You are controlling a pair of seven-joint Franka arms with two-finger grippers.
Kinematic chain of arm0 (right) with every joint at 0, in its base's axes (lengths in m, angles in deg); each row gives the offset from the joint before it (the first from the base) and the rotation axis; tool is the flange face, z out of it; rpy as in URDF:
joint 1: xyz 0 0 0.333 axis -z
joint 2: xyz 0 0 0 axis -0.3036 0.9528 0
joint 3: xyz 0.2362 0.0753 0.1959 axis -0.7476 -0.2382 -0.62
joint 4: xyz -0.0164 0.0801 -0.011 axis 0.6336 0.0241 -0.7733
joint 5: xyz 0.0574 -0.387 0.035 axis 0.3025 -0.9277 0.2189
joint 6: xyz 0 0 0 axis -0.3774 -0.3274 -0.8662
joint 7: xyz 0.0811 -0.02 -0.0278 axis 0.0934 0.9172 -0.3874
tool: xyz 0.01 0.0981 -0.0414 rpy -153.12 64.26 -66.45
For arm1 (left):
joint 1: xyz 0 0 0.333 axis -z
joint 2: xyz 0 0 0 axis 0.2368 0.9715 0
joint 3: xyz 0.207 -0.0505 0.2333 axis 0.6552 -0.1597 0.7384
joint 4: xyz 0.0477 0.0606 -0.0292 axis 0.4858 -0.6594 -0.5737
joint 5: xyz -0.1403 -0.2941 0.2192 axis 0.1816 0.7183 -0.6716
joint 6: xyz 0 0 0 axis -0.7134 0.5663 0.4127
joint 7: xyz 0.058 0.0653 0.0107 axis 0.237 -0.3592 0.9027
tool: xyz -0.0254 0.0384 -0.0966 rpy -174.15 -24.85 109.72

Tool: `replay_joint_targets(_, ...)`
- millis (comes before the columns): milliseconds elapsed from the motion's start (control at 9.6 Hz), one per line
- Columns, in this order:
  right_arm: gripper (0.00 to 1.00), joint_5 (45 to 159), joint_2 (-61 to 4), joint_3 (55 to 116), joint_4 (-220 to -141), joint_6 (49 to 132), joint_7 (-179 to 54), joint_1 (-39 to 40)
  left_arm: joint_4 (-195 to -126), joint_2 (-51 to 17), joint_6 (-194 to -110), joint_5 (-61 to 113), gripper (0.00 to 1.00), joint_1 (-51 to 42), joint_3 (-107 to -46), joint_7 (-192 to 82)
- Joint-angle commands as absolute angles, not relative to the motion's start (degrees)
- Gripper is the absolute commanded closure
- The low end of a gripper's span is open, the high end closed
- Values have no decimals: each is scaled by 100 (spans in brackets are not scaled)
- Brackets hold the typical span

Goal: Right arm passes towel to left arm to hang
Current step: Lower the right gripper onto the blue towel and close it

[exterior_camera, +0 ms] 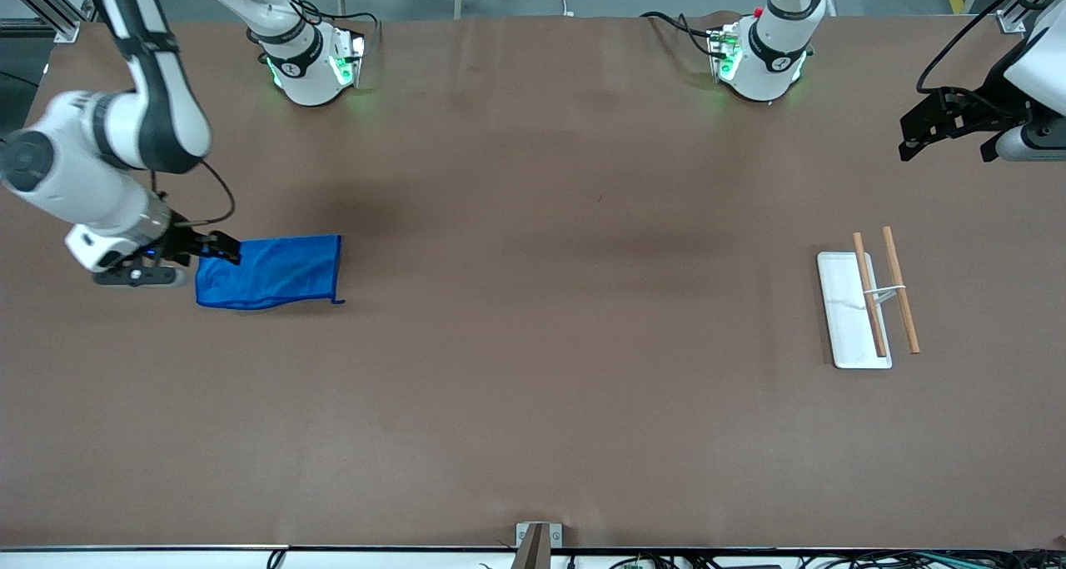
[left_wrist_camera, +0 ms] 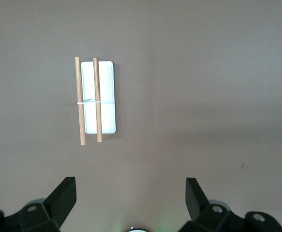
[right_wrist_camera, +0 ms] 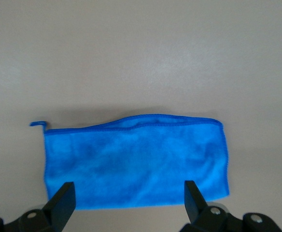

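The blue towel should next be picked up by my right gripper by its long edge (right_wrist_camera: pixel 129 203) opposite the loop (exterior_camera: pixel 285 239), so I can pass it over for hanging.
The blue towel (exterior_camera: pixel 275 271) lies flat on the table toward the right arm's end, its small loop (exterior_camera: pixel 337 301) at the corner nearest the table's middle. My right gripper (exterior_camera: pixel 223 249) is open and empty, over the towel's long edge that faces the arm bases. In the right wrist view the towel (right_wrist_camera: pixel 136 159) fills the middle, and one long edge of it runs between the open fingertips (right_wrist_camera: pixel 63 198). My left gripper (exterior_camera: pixel 947 147) is open and empty, held in the air over the left arm's end of the table.
A white rack base (exterior_camera: pixel 845 327) with two wooden rods (exterior_camera: pixel 901 290) stands toward the left arm's end, nearer to the front camera than the left gripper. It also shows in the left wrist view (left_wrist_camera: pixel 107 96). The brown table (exterior_camera: pixel 533 302) carries nothing else.
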State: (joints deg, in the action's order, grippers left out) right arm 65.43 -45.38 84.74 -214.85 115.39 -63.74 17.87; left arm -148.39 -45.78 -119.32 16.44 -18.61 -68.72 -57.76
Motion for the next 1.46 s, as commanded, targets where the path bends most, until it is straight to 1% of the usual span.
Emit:
replay_joint_targets(0,1,6428,-3968,8473,-22127,12985,-6811,1837,-14853,-4460,-11847,1752,0,-1889,-6875,-5857)
replay_joint_targets(104,1,6437,-3730,8473,-22260,13445,-7058,1933,-14853,-4460,-11847,1743,0,-1889,-6875,-5848)
replay_joint_targets(312,1,6437,-3264,8456,-22367,14053,-7043,1978,-14853,-4460,-11847,1752,0,-1889,-6875,-5857)
replay_joint_targets(521,5,6463,-3253,8412,-22481,14108,-7017,1935,-14853,-4452,-11847,1752,0,-1889,-6867,-5857)
replay_joint_targets(625,15,6472,-3244,8403,-22499,14100,-7017,1934,-14862,-4452,-11847,1752,0,-1897,-6875,-5857)
replay_joint_targets(833,86,6472,-3253,8403,-22490,14047,-6982,1952,-14862,-4452,-11847,1752,0,-1906,-6867,-5857)
replay_joint_targets(938,100,6490,-3270,8403,-22455,13917,-6808,1952,-14862,-4460,-11847,1752,0,-1897,-6867,-5857)
replay_joint_targets(1042,100,6490,-3314,8394,-22359,13637,-6693,1943,-14871,-4452,-11838,1761,0,-1906,-6867,-5857)
replay_joint_targets(1354,100,6516,-3524,8394,-21570,12198,-6604,1926,-14871,-4452,-11838,1761,0,-1915,-6867,-5857)
